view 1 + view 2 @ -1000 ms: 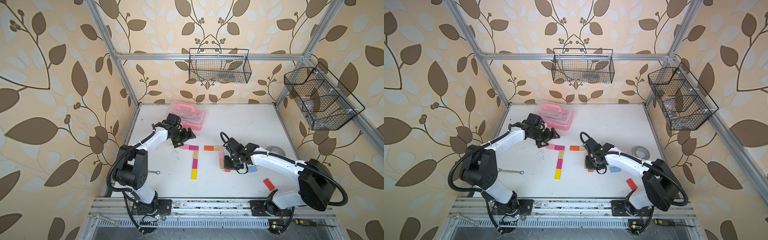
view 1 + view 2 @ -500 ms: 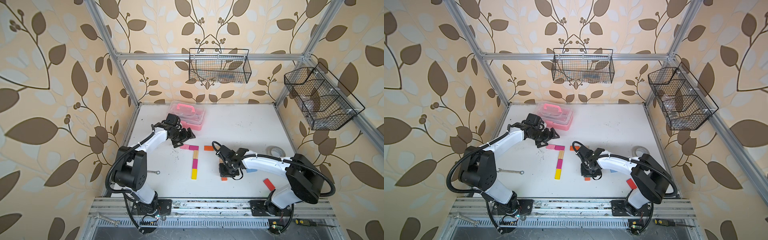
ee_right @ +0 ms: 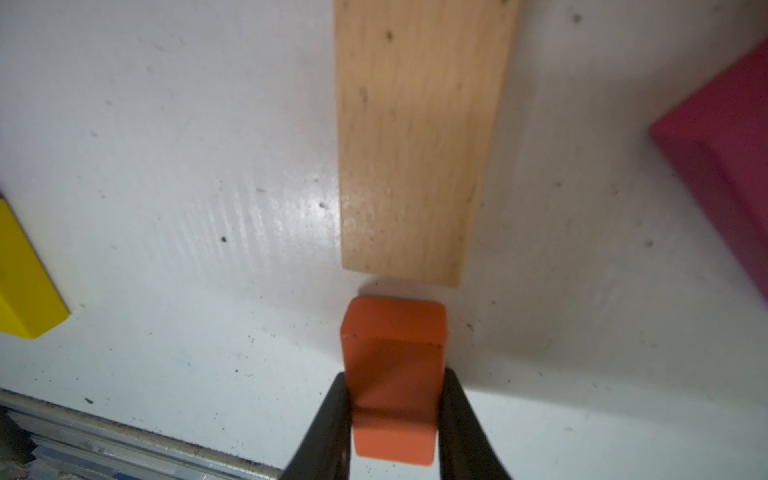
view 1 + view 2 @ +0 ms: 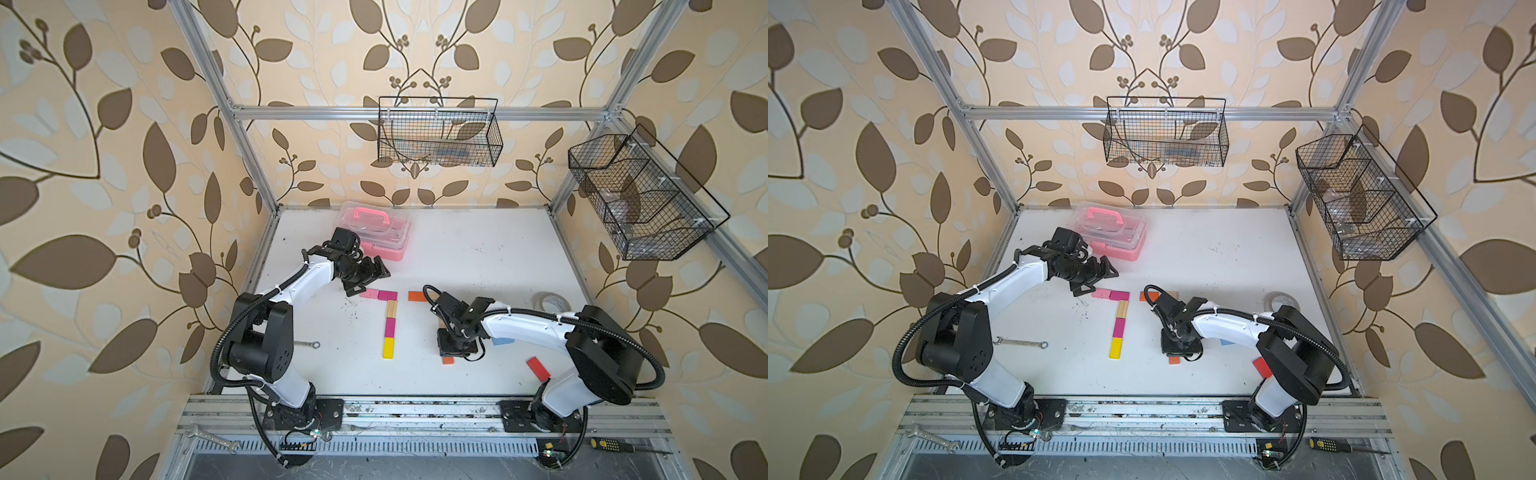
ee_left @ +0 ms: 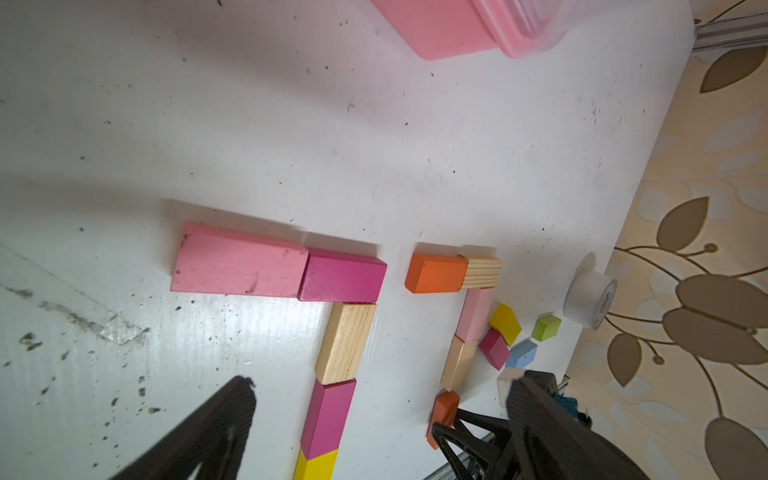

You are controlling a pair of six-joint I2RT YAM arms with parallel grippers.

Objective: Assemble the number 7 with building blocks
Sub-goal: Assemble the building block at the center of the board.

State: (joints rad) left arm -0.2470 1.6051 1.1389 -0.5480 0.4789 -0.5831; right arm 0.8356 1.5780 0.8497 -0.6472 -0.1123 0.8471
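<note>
The orange block sits low over flat table, in line with the stem's wood block, so it would stay there if my right gripper opened now.
A five-block number 7 [image 4: 387, 320] lies mid-table: pink and magenta bar, then a wood, magenta and yellow stem. To its right is a second figure, an orange block [image 5: 436, 273] and a wood block [image 5: 482, 272] above a pink and wood stem [image 5: 459, 363]. My right gripper [image 3: 395, 399] is shut on an orange block [image 3: 395, 332], with a thin gap to the end of the stem's wood block [image 3: 415, 145]. In both top views the right gripper [image 4: 448, 353] [image 4: 1174, 351] covers the stem. My left gripper [image 4: 368, 279] [image 4: 1095, 279] [image 5: 380, 384] hovers open and empty by the pink block [image 5: 239, 266].
Loose blocks lie right of the second figure: yellow [image 5: 505, 324], magenta [image 5: 494, 348], green [image 5: 546, 327], blue [image 4: 503, 341] and red [image 4: 538, 368]. A tape roll [image 4: 550, 301] sits at the right edge and a pink case [image 4: 378, 230] at the back left. A wrench [image 4: 305, 344] lies front left.
My right gripper has moved toward the table's front with the orange block, past the stem's lower end. The left arm has stayed still.
</note>
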